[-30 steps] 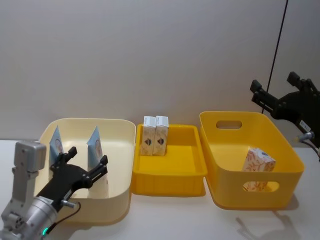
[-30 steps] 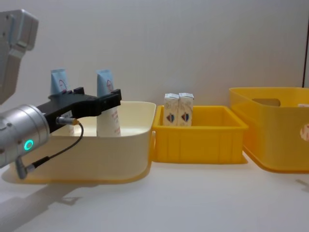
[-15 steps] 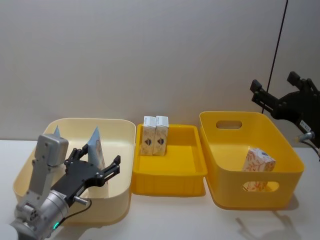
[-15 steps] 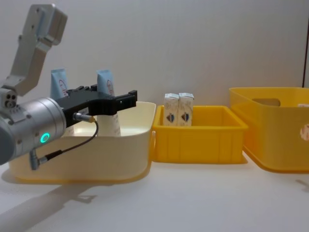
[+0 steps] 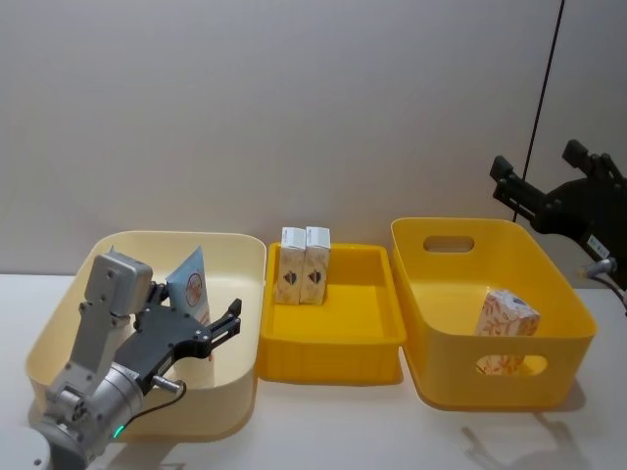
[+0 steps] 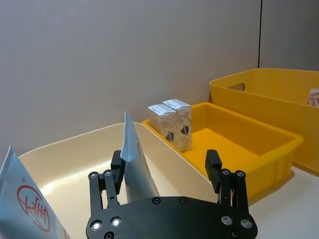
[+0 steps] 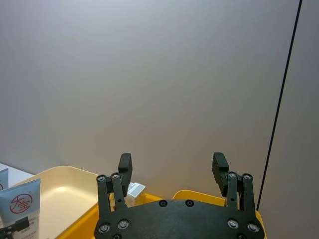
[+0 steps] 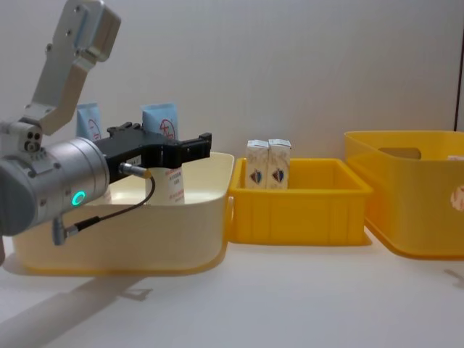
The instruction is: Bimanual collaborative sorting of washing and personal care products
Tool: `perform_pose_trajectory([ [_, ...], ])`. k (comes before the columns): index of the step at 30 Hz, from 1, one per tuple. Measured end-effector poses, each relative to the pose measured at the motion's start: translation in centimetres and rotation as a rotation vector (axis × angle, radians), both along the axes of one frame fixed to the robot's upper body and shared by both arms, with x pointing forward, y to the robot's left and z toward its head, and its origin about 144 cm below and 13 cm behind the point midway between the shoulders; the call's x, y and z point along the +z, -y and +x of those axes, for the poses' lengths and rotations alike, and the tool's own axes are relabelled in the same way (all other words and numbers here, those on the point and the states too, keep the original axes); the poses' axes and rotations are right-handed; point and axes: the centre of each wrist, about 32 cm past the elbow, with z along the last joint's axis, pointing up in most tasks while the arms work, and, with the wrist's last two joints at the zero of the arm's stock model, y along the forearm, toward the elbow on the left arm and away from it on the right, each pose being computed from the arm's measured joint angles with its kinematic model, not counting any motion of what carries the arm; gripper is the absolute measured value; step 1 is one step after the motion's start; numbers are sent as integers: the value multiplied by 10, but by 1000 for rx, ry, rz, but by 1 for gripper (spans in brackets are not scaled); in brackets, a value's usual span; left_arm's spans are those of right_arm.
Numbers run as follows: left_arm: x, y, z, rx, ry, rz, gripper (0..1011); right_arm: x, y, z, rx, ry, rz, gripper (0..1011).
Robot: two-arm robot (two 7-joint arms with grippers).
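The left gripper should next grab the tube by its pale-blue top [image 5: 190, 279], so that the pale-blue-and-white tube's white lower end stays free for the right gripper during sorting.
Two pale-blue-and-white tubes stand in the cream bin [image 5: 59, 323]: one tube [image 8: 161, 120] sits between the spread fingers of my left gripper [image 6: 166, 167], close to one finger [image 6: 117, 169], and the other tube [image 8: 90, 122] stands behind my left wrist. My left gripper [image 5: 196, 311] is open, level with the upper part of the tubes. Two white cartons [image 5: 304, 264] stand side by side at the back left of the yellow tray [image 5: 333, 357]. My right gripper [image 5: 549, 201] hangs open, high above the far right edge of the large yellow bin [image 5: 558, 323].
A patterned box [image 5: 506, 318] lies in the large yellow bin on the right. The three containers stand in a row against a plain wall, with bare white table in front of them.
My left gripper has pushed forward and farther over the cream bin, around the nearer tube. That tube has turned and now shows its printed face. The right arm has not moved.
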Motion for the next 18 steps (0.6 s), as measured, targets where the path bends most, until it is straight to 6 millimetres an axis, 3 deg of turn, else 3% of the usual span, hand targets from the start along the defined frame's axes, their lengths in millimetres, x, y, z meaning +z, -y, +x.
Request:
perform_pose_trajectory([
  [3,1,1,1,3,2,5,992,0,0,0,0,0,0,1001],
  [10,2,2,1,8,5,14,858,0,0,0,0,0,0,1001],
  [18,3,2,2,13,7,20,570,0,0,0,0,0,0,1001],
])
